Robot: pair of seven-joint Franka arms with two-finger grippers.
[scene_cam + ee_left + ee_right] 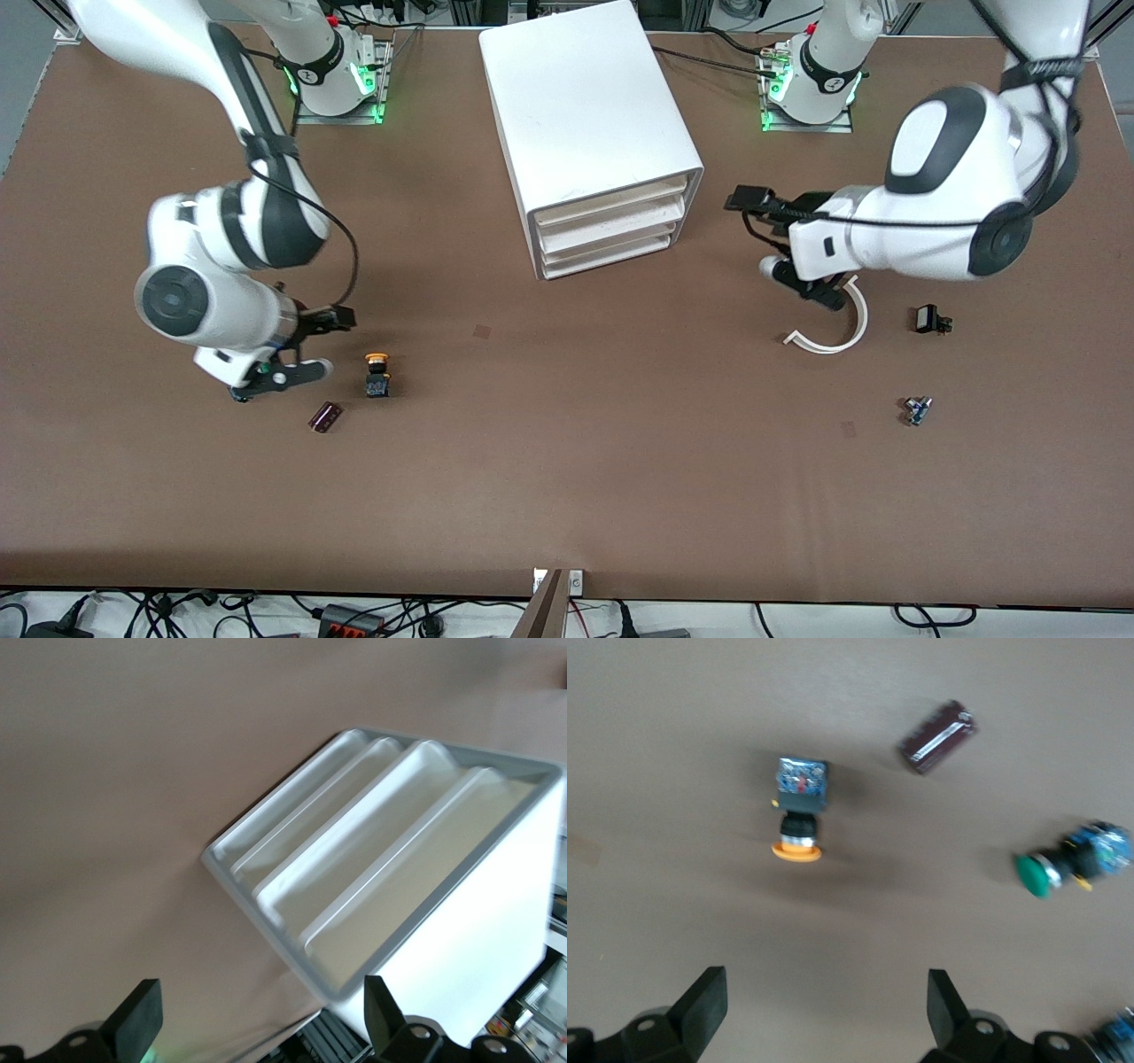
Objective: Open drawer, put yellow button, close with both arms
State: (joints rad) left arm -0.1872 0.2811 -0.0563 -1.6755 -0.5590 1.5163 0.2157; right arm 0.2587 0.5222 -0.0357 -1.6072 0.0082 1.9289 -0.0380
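Next, my right gripper grabs the button by its black body below the yellow cap [377, 368], to put the yellow button in the drawer [608, 224].
The yellow button [377, 372] lies on its side on the brown table toward the right arm's end; it also shows in the right wrist view [799, 811]. My right gripper [285, 376] hovers just beside it, open and empty [824, 1010]. The white cabinet [589, 115] stands at the middle of the table with four drawers [611, 221], all shut. My left gripper [799, 283] hangs high beside the cabinet toward the left arm's end, open and empty [261, 1019], and faces the drawer fronts [381, 868].
A dark maroon cylinder [325, 416] lies nearer the front camera than the yellow button. A green-capped button [1067, 864] lies near the right gripper. A white curved strip [833, 332], a small black part [930, 319] and a small blue part [917, 410] lie toward the left arm's end.
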